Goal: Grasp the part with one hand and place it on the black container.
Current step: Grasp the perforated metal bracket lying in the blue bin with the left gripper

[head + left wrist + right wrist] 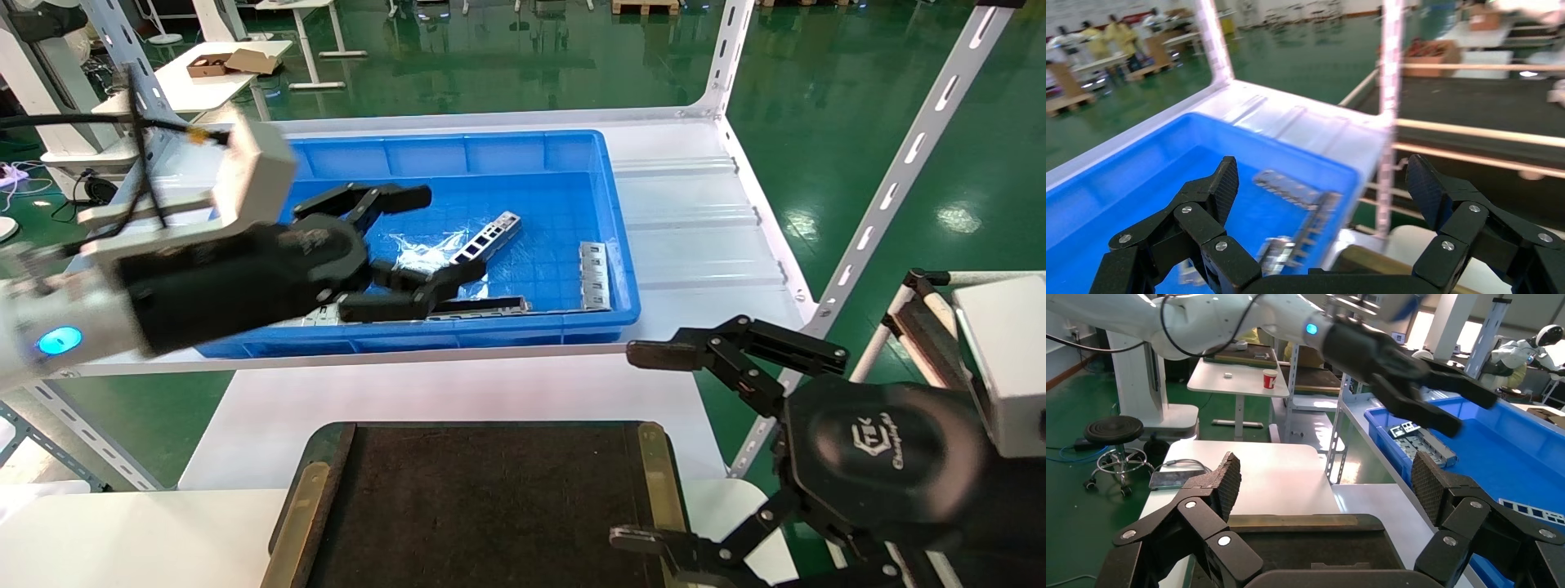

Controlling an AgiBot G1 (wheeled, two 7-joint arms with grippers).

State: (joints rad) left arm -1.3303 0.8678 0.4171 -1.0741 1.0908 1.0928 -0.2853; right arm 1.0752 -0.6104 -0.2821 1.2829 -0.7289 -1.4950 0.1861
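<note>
My left gripper will next grab the silver part by its long sides beside the square cut-outs to put it on the black container [482,506].
The part [489,236], a short silver-grey bar with a row of square cut-outs, lies slanted on a clear plastic film on the floor of the blue bin [458,140]. My left gripper [448,235] is over the bin, open, its fingers still high above the part with nothing held. In the left wrist view the part [1310,225] is mostly hidden behind the left finger, and other pieces show blurred between the spread jaws of the left gripper [1322,184]. The black container [482,506] lies flat on the white table in front. My right gripper [637,445] hangs open and empty beside the container's right rim.
In the bin, a flat grey perforated plate [594,275] lies by the right wall and a longer bar [482,306] along the near wall. The bin sits on a white shelf with slotted uprights [899,175]. In the right wrist view the container [1303,545] lies under the right gripper [1324,478].
</note>
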